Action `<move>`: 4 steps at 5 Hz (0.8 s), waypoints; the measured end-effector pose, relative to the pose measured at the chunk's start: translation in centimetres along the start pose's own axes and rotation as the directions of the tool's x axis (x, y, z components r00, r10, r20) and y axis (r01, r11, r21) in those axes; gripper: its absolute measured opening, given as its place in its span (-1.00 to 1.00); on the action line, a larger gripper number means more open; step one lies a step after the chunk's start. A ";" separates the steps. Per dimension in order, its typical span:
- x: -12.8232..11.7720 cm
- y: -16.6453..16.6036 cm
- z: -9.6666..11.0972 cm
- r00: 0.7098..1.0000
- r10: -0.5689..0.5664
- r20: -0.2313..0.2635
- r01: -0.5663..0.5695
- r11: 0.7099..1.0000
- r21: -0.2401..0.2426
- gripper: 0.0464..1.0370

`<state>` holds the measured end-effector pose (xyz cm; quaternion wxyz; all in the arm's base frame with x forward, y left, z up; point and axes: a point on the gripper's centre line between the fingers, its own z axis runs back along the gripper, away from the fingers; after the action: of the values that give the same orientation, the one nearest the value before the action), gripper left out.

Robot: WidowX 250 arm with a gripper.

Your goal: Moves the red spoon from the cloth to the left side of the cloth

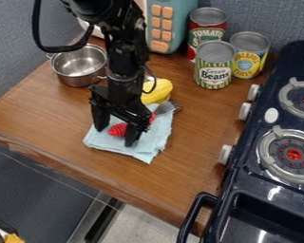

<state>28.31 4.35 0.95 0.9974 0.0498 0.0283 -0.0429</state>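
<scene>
My gripper grabs the spoon's ribbed red handle next, to move the red spoon off the cloth to the cloth's left side.
The black gripper [118, 132] hangs over the light blue cloth [156, 140], its two fingers spread apart. Between them shows the ribbed end of the red handle [117, 129] of the spoon, lying at a slant on the cloth. The right finger hides the middle of that handle; its red upper part reappears just beyond. The spoon's grey metal head points up and to the right, past the cloth's upper edge. Whether the fingers touch the handle cannot be told.
A yellow object [157, 90] lies directly behind the cloth. A metal pot [80, 65] stands at the upper left, several cans [213, 66] and a teal toy box [174, 23] at the back. The dark stove [269, 194] borders the wooden counter [46, 118] on the right.
</scene>
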 end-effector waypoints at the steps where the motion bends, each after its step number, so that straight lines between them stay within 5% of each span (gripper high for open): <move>1: 0.1 -0.4 0.0 1.000 -0.006 0.007 0.007 1.000 -0.027 0.28; 2: 0.1 -0.3 -0.1 1.000 -0.012 0.014 0.012 0.998 -0.060 -0.17; 4: 0.1 -0.4 0.0 1.000 -0.019 0.018 0.021 0.997 -0.080 -0.17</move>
<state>28.36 3.95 0.87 0.9984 0.0090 0.0217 -0.0520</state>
